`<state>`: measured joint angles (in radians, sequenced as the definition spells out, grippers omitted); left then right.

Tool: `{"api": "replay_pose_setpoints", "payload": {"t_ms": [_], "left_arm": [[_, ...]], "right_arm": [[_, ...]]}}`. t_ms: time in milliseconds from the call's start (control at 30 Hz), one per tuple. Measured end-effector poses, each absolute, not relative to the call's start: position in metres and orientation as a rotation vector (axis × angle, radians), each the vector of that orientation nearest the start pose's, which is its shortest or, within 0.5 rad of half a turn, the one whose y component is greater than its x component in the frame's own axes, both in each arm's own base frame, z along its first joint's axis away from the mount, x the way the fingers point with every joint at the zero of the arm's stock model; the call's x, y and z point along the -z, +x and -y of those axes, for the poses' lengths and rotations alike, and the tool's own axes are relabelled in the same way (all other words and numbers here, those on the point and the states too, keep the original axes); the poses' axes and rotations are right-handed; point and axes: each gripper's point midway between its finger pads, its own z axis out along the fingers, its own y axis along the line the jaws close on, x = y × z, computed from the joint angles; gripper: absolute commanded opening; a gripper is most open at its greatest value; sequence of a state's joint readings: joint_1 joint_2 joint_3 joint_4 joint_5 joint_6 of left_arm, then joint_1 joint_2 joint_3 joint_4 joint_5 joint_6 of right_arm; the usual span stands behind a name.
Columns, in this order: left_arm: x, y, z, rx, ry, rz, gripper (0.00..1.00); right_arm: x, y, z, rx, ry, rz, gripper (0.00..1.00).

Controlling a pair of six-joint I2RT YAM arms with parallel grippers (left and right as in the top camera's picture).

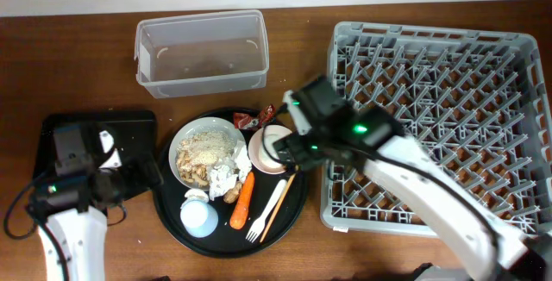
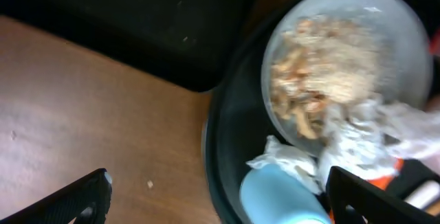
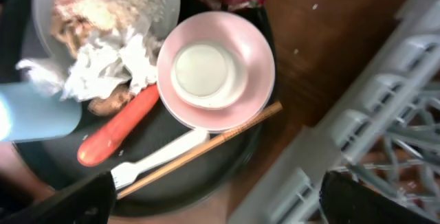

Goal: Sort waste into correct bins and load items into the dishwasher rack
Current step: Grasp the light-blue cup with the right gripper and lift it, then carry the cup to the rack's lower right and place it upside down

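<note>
I need to move my right gripper toward the white cup [image 3: 206, 73] before I close on it. The white cup is past the gripper's fingers, so they would miss it if I closed now.
A white plate [image 1: 185, 139] of rice-like scraps [image 1: 207, 149] sits on the round black tray [image 1: 172, 216] with crumpled tissue [image 1: 226, 177], a carrot [image 1: 243, 202], a brown lump [image 1: 231, 196], a fork [image 1: 269, 205], a chopstick [image 1: 279, 205] and a pale blue cup [image 1: 199, 218]. The pinkish bowl [image 3: 247, 80] holds a white cup [image 3: 206, 73]; a red wrapper [image 1: 256, 117] lies behind it. My right gripper [image 3: 223, 203] hangs open above the tray's right rim, over the chopstick [image 3: 206, 148] and fork [image 3: 161, 157]. My left gripper [image 2: 220, 203] is open at the tray's left rim, the blue cup [image 2: 282, 196] to its right.
The clear tub [image 1: 201, 53] stands behind the round tray. A shallow black tray [image 1: 138, 130] lies at the left, partly under my left arm. The grey dishwasher rack [image 1: 440, 117] fills the right side, its near edge [image 3: 385, 114] close to my right gripper.
</note>
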<state>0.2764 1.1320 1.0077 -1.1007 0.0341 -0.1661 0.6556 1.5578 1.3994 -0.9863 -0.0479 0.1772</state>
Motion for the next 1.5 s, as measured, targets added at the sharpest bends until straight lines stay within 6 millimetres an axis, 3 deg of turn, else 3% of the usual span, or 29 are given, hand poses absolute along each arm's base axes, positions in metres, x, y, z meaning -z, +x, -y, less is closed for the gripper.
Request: {"api": "replay_pose_setpoints", "payload": {"t_ms": [133, 300, 467, 600, 800, 967, 1133, 1233, 1333, 1367, 1433, 1500], "left_arm": [[-0.140, 0.232, -0.073, 0.016, -0.707, -2.753, 0.99], [-0.139, 0.232, -0.074, 0.020, -0.711, -2.753, 0.99], [-0.139, 0.232, -0.074, 0.020, -0.711, -2.754, 0.99], [-0.139, 0.232, -0.074, 0.020, -0.711, -2.754, 0.99], [-0.139, 0.232, -0.074, 0.020, -0.711, -2.754, 0.99], [-0.139, 0.232, -0.074, 0.020, -0.711, -2.754, 0.99], [-0.139, 0.232, -0.074, 0.020, -0.711, -2.754, 0.99], [-0.139, 0.232, -0.074, 0.020, -0.711, -2.754, 0.99], [-0.139, 0.232, -0.074, 0.020, -0.711, -2.754, 1.00], [-0.139, 0.232, -0.074, 0.020, -0.711, -2.754, 0.99], [-0.139, 0.232, -0.074, 0.020, -0.711, -2.754, 0.99], [-0.139, 0.232, -0.074, 0.020, -0.711, -2.754, 0.99]], "right_arm": [[-0.140, 0.302, -0.256, -0.266, -0.658, -2.699, 0.98], [-0.100, 0.318, -0.275, -0.227, -0.619, -2.729, 0.98], [-0.079, 0.322, -0.282, -0.211, -0.609, -2.751, 0.98], [-0.067, 0.324, -0.283, -0.199, -0.581, -2.771, 0.83], [-0.066, 0.325, -0.283, -0.197, -0.565, -2.775, 0.62], [-0.068, 0.325, -0.281, -0.182, -0.563, -2.780, 0.53], [-0.089, 0.330, -0.276, -0.117, -0.550, -2.781, 0.52], [-0.131, 0.341, -0.271, -0.086, -0.514, -2.718, 0.52], [-0.188, 0.353, -0.253, -0.126, -0.406, -2.636, 0.52], [-0.201, 0.356, -0.241, -0.128, -0.358, -2.622, 0.52], [-0.229, 0.362, -0.190, -0.111, -0.173, -2.615, 0.51], [-0.243, 0.366, -0.139, -0.065, 0.000, -2.616, 0.51]]}}
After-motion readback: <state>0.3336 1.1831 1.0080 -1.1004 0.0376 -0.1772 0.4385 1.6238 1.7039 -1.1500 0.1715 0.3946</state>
